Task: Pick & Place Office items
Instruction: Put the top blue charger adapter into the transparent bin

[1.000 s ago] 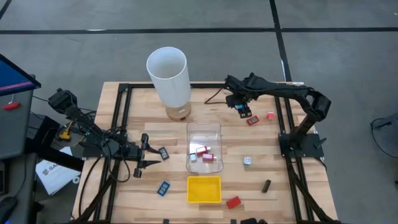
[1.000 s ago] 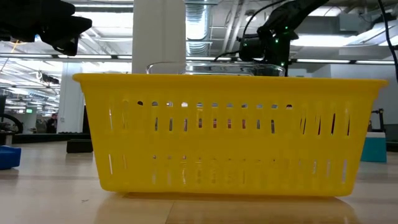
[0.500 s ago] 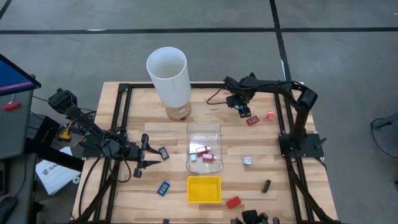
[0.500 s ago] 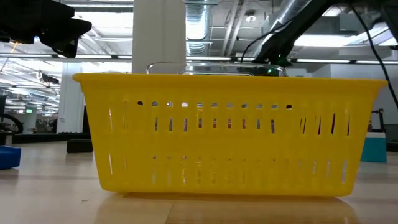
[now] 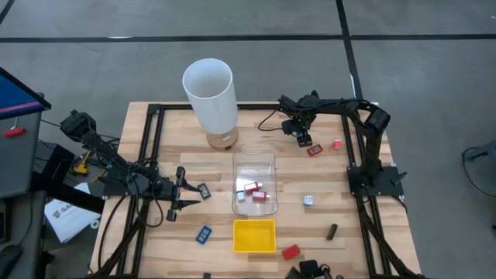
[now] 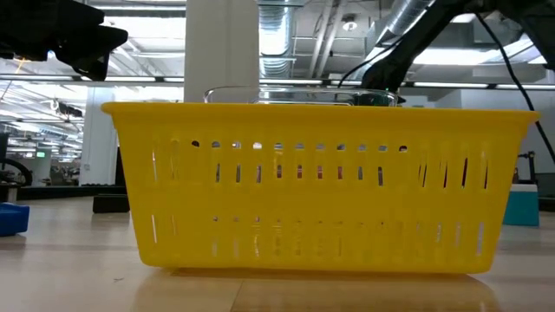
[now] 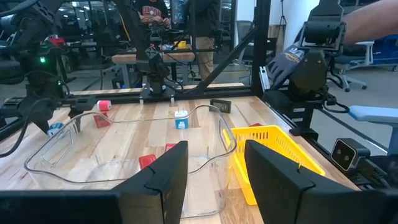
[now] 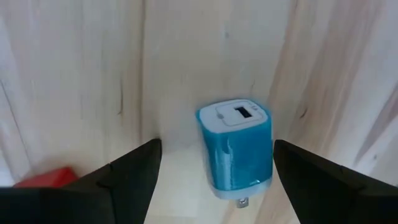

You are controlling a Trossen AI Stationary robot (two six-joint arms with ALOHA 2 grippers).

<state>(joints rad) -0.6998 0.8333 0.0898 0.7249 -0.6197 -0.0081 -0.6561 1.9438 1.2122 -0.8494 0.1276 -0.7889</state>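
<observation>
My right gripper should close on the charger now, because my fingers are down near the wood on either side of the blue plug-in charger (image 8: pixel 236 148) and would hold it.
My right gripper (image 5: pixel 301 133) hangs open over the table's far right part, fingers pointing down. In the right wrist view a blue plug-in charger (image 8: pixel 236 148) lies on the wood between the two fingers of my right gripper (image 8: pixel 214 152), with a gap on each side. A red piece (image 5: pixel 314 150) and a pink piece (image 5: pixel 336 144) lie beside it. The clear bin (image 5: pixel 254 164) holds red and white pieces. Other small pieces lie scattered: black (image 5: pixel 204 191), blue (image 5: pixel 203 233), white (image 5: pixel 308 200), black (image 5: pixel 332 231), red (image 5: pixel 291 251). My left gripper (image 5: pixel 183 195) waits open, left of the bin.
A tall white cylinder (image 5: pixel 211 97) stands at the far edge. The yellow tray (image 5: pixel 255 235) sits near the front edge, just in front of the clear bin. In the left wrist view a person's gloved hand (image 7: pixel 283 62) shows beyond the table's right side. Black frame rails run along both sides.
My right gripper has come down toward the blue charger while the arm's elbow has folded in toward the table. In the low view it has sunk to the clear bin's rim. The left arm and all pieces have stayed put.
</observation>
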